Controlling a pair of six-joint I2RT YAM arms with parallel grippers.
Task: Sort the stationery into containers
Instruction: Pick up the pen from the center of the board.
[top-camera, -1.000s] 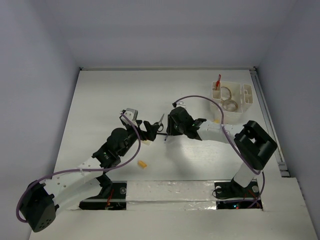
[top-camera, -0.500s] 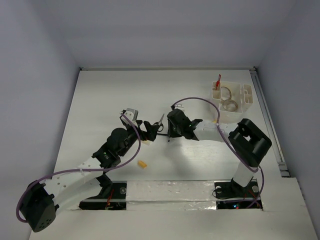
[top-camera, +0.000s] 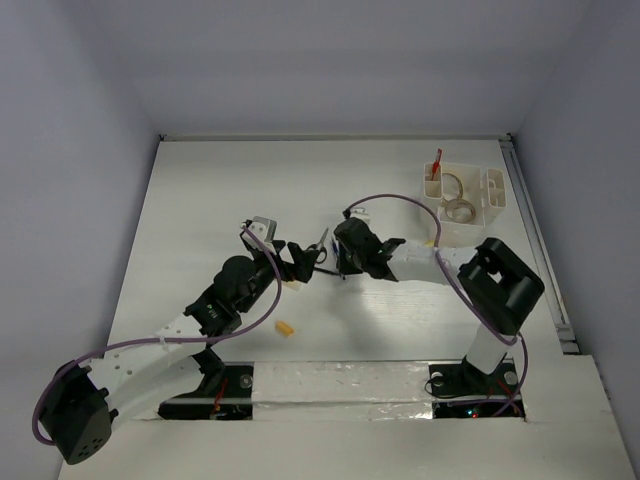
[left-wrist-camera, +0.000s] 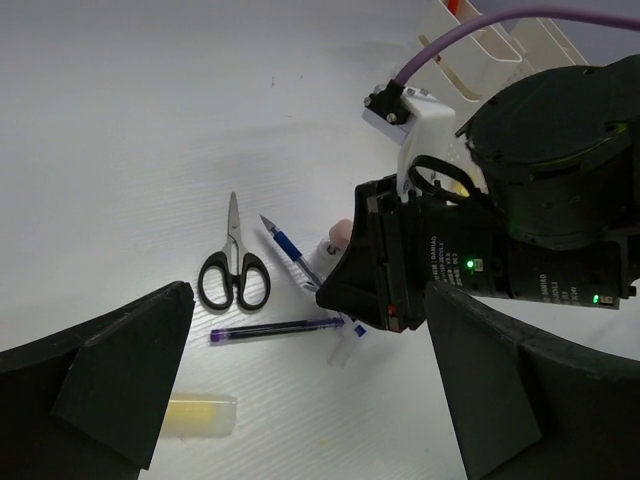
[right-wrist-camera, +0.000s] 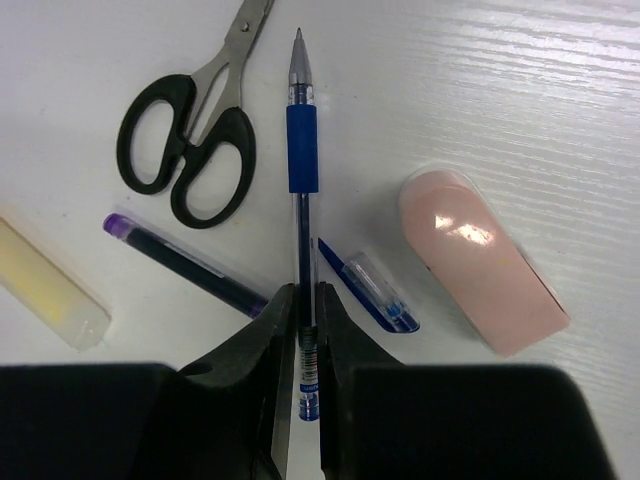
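Observation:
My right gripper pinches the uncovered blue pen's rear; it'd lift.
My right gripper is shut on the rear half of a blue pen, holding it just above the table, tip pointing away. Beside it lie black-handled scissors, a purple pen, a clear pen cap, a pink eraser block and a yellow tube with a clear cap. My left gripper stands open just left of this cluster, nothing between its fingers, with the scissors and purple pen ahead of it. The white organiser stands at the back right.
The organiser holds tape rolls and a red pen. A small orange block lies near the left arm. The two grippers are close together mid-table. A rail runs along the table's right edge.
The right gripper shifted slightly left and down over the blue pen and its jaws narrowed onto the barrel. The left arm has not moved.

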